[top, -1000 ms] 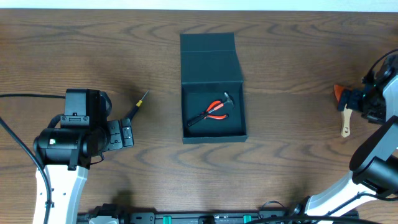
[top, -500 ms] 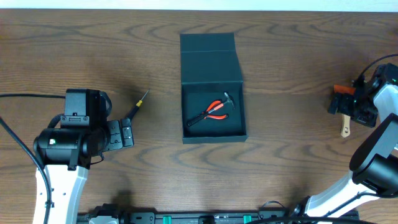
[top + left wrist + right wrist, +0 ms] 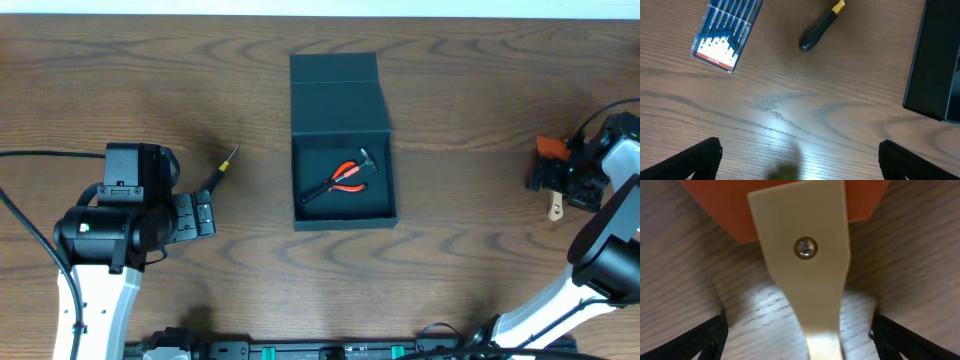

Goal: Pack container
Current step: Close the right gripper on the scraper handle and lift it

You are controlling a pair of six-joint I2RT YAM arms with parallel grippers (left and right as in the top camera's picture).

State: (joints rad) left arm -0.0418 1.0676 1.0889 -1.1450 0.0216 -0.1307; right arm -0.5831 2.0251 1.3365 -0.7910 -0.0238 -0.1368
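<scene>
The scraper's cream handle lies with its narrow part (image 3: 555, 193) (image 3: 820, 328) in the gap between my right gripper's fingers and closing now would catch it, so my right gripper closes next.
The dark teal container (image 3: 342, 205) stands open at the table's middle, its flap lid laid back on the far side. Red-handled pliers (image 3: 340, 178) lie inside it. Its wall also shows at the right edge of the left wrist view (image 3: 935, 60). My right gripper (image 3: 560, 178) is open and low over a scraper with an orange blade (image 3: 543, 148) and a cream handle (image 3: 805, 255). The handle lies between my right fingers (image 3: 797, 340), apart from both. My left gripper (image 3: 800, 160) is open and empty over bare wood, left of the container.
A dark-handled screwdriver with a yellow collar (image 3: 222, 168) lies left of the container and shows in the left wrist view (image 3: 821, 27). A small blue case of white-tipped bits (image 3: 726, 31) lies near it, hidden under the left arm in the overhead view.
My right gripper has moved down, settling over the scraper. The left arm, container and tools have not moved.
</scene>
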